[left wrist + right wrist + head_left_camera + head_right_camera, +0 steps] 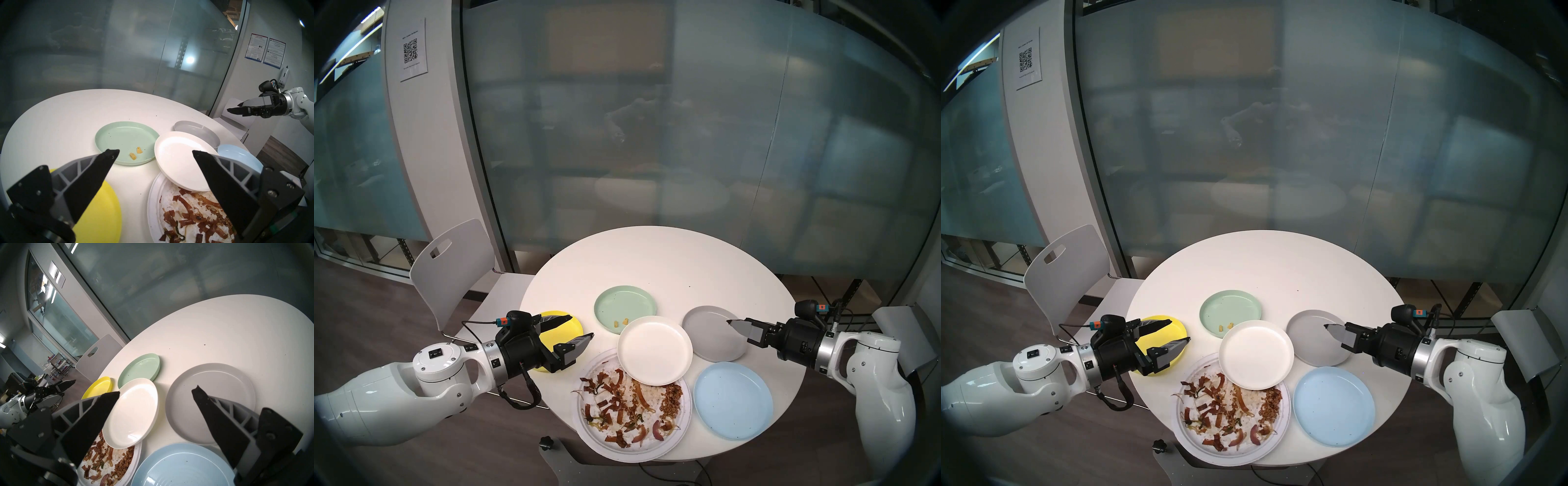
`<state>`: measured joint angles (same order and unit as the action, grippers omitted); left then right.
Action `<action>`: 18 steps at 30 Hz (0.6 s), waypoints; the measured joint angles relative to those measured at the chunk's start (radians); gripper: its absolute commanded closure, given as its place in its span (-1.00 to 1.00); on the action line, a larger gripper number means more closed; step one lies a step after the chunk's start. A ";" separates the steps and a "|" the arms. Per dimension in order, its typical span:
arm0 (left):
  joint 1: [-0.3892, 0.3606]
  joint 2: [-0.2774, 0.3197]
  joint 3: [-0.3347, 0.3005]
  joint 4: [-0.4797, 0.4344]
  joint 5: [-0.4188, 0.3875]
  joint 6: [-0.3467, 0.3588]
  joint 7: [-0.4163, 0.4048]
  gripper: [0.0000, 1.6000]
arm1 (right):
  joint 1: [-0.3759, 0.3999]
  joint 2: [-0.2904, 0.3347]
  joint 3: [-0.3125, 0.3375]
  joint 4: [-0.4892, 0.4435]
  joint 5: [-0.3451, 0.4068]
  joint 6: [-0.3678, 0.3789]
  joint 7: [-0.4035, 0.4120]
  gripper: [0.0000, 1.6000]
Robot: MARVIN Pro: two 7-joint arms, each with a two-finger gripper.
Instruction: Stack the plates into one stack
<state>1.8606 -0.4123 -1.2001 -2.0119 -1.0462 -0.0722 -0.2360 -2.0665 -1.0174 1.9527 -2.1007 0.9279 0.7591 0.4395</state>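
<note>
I should next grab the yellow plate by its thin raised rim with my left gripper, because the plate's round side is wider than my open fingers.
Six plates lie on the round white table (653, 258). The mint green plate (625, 307) holds two food scraps. The white plate (655, 349) rests tilted on the far rim of the large food-strewn paper plate (595, 444). To the right are the grey plate (704, 334) and the light blue plate (733, 404). The yellow plate (560, 336) lies at the left edge, partly hidden under my left gripper (581, 326), which hovers open and empty above it. My right gripper (733, 324) hangs open and empty over the grey plate's right side. No plates are piled into a stack.
A white chair (449, 264) stands at the table's left and another chair (904, 336) at its right. A frosted glass wall (687, 135) runs behind the table. The paper plate overhangs the table's near edge.
</note>
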 measured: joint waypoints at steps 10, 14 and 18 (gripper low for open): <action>0.036 0.101 -0.107 0.020 -0.098 0.001 -0.029 -1.00 | 0.000 0.000 0.000 0.001 0.000 0.000 0.000 -1.00; 0.057 0.142 -0.136 0.050 -0.111 0.008 -0.052 -1.00 | 0.000 0.000 0.000 0.001 0.000 0.000 0.000 -1.00; 0.076 0.172 -0.156 0.082 -0.118 0.022 -0.080 -1.00 | 0.000 0.000 0.000 0.001 0.000 0.000 0.000 -1.00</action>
<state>1.9370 -0.2401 -1.3563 -1.9299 -1.1645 -0.0502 -0.3156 -2.0666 -1.0176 1.9524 -2.0996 0.9279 0.7590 0.4397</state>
